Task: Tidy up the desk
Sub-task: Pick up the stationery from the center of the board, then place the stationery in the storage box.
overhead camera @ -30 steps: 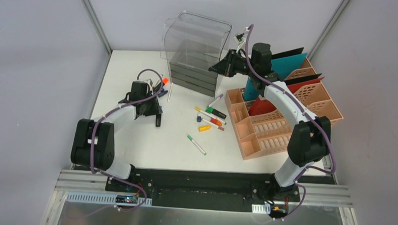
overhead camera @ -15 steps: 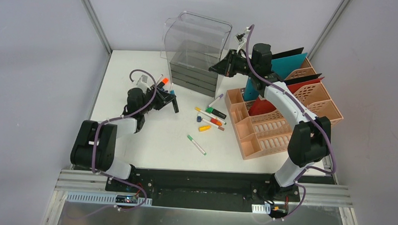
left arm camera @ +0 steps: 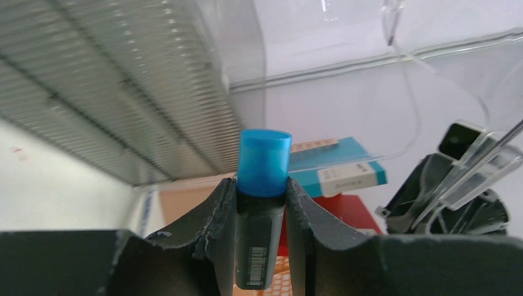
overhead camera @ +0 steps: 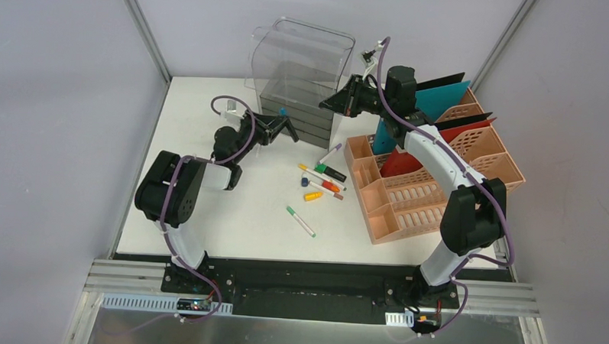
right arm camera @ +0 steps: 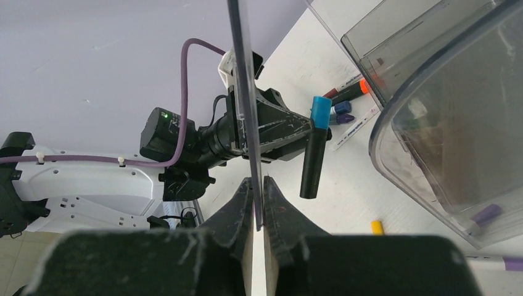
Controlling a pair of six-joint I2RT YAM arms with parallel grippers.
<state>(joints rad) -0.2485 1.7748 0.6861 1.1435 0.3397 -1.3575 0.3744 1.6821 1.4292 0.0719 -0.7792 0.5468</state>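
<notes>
The black marker stays in my left gripper, which should first move about 9 cm outward and about 2 cm to the right to reach the grey drawers. If I opened now, it would fall to the desk, short of them.
On the white desk (overhead camera: pixel 208 214) stands the clear grey drawer box (overhead camera: pixel 301 80). My left gripper (overhead camera: pixel 282 127) is raised in front of the box's left side. It is shut on a black marker with a blue cap (left arm camera: pixel 264 163), and the cap sticks out past the fingertips. The same marker (right arm camera: pixel 314 154) hangs upright in the right wrist view. My right gripper (overhead camera: pixel 328 105) is at the box's right front. Its jaws (right arm camera: pixel 254 185) are shut on a thin clear plastic panel (right arm camera: pixel 243 92) of the box. A purple-ended pen (right arm camera: pixel 487 214) lies on the desk by the box.
A peach lattice file rack (overhead camera: pixel 431 176) with teal, red and black folders stands at the right. Several loose markers (overhead camera: pixel 322 179) lie mid-desk, with a green-capped one (overhead camera: pixel 300 221) nearer the front. More markers (right arm camera: pixel 345 98) lie left of the box. Grey walls close in both sides.
My left arm has swung right and up from the desk's left side toward the drawer box, carrying the blue-capped marker. The right arm has stayed still on the panel.
</notes>
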